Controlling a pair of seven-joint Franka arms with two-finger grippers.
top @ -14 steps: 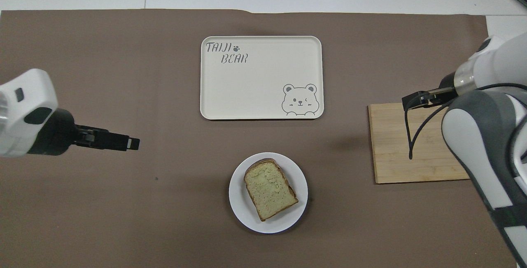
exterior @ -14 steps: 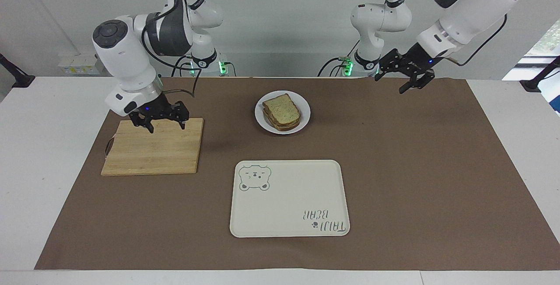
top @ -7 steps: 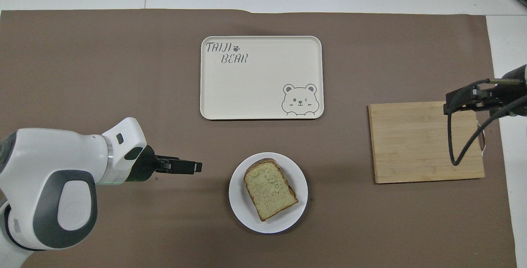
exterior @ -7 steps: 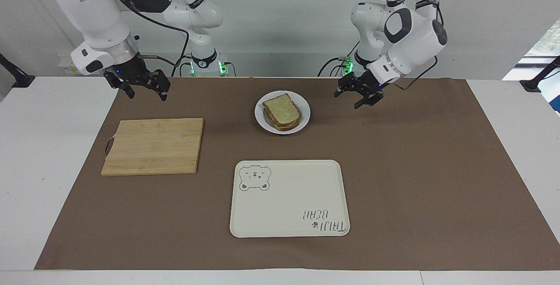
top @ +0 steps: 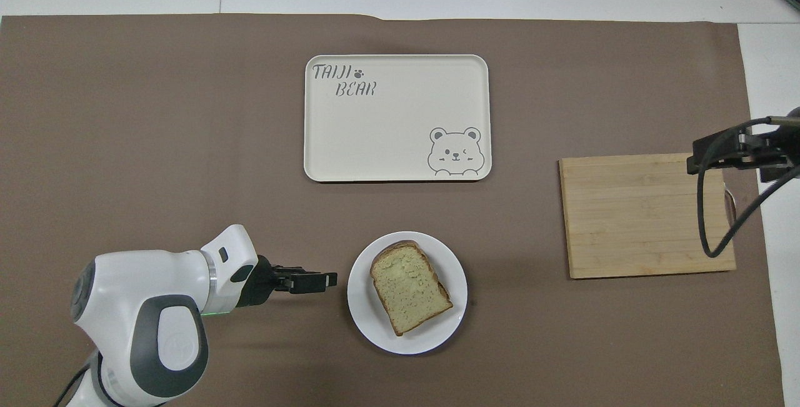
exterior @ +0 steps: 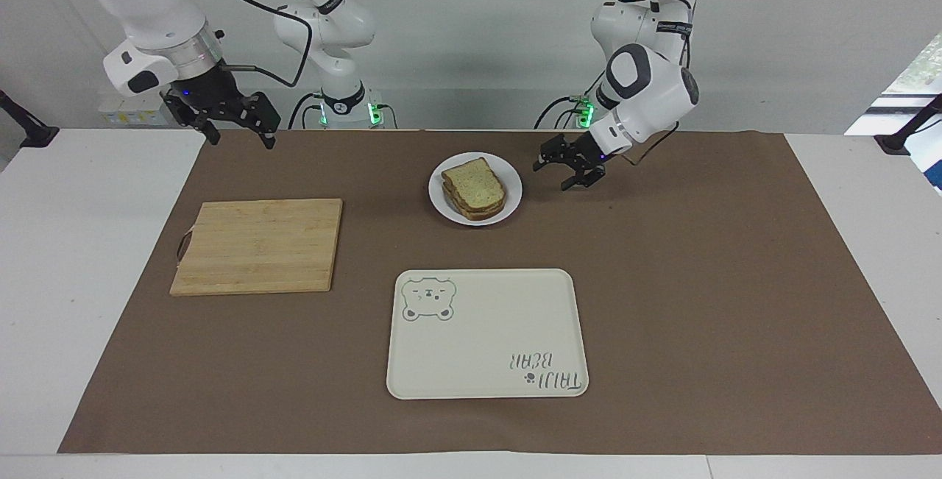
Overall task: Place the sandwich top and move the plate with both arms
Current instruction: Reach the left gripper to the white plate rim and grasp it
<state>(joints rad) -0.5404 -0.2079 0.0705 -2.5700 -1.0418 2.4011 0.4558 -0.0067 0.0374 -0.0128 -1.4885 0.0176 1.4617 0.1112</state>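
My left gripper grabs the plate by its rim [top: 354, 284] next, to move the plate to the cream tray [top: 397, 118] with the sandwich untouched.
The sandwich top [exterior: 475, 182], a pale speckled slice with a brown crust, lies on a stack of slices on the white plate [exterior: 511, 196]. It also shows in the overhead view [top: 409, 291], on the plate [top: 365, 316]. My left gripper [exterior: 554, 174] is open and empty. It is low over the mat beside the plate, toward the left arm's end, a short gap from the rim; it also shows in the overhead view [top: 325, 281]. My right gripper [exterior: 243, 140] is open and empty. It is raised over the mat's edge by the cutting board and shows in the overhead view [top: 703, 154].
A bamboo cutting board [exterior: 257, 245] lies toward the right arm's end of the table. A cream tray with a bear drawing [exterior: 486, 332] lies farther from the robots than the plate. A brown mat [exterior: 699, 280] covers the table's middle.
My left gripper came down and moved in from the left arm's end to just beside the plate. My right gripper rose off the cutting board and moved out toward the right arm's end of the table.
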